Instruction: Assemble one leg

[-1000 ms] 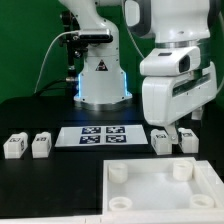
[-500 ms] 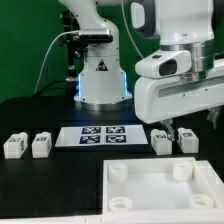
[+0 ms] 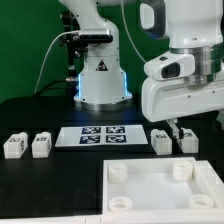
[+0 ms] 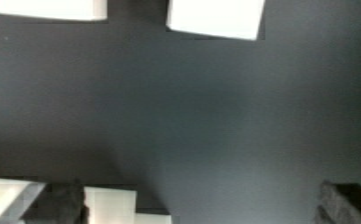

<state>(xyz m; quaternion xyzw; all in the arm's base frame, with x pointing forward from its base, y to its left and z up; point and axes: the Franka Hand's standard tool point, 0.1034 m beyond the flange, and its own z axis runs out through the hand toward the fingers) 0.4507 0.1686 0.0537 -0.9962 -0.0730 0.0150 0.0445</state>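
I should grab the white leg next by its tagged square body (image 3: 188,142) (image 4: 111,205), so that I can fit the leg into the large white panel.
Four small white legs with tag markers lie on the black table. Two are at the exterior view's left (image 3: 14,146) (image 3: 41,145) and two at its right (image 3: 160,140) (image 3: 186,140). My gripper (image 3: 178,128) hangs just above the right pair and holds nothing. In the wrist view my gripper (image 4: 203,205) is open, with dark fingers (image 4: 52,200) far apart. A white leg (image 4: 116,204) lies just inside one finger, untouched as far as I can tell. Two more white blocks (image 4: 218,17) sit at the far edge of that view.
The large white panel with round corner sockets (image 3: 150,205) lies at the front right. The marker board (image 3: 95,135) lies flat mid-table. The robot base (image 3: 100,80) stands behind it, before a green backdrop.
My hand has turned at the wrist and shifted slightly toward the exterior view's right, staying over the right pair of legs. No leg has moved.
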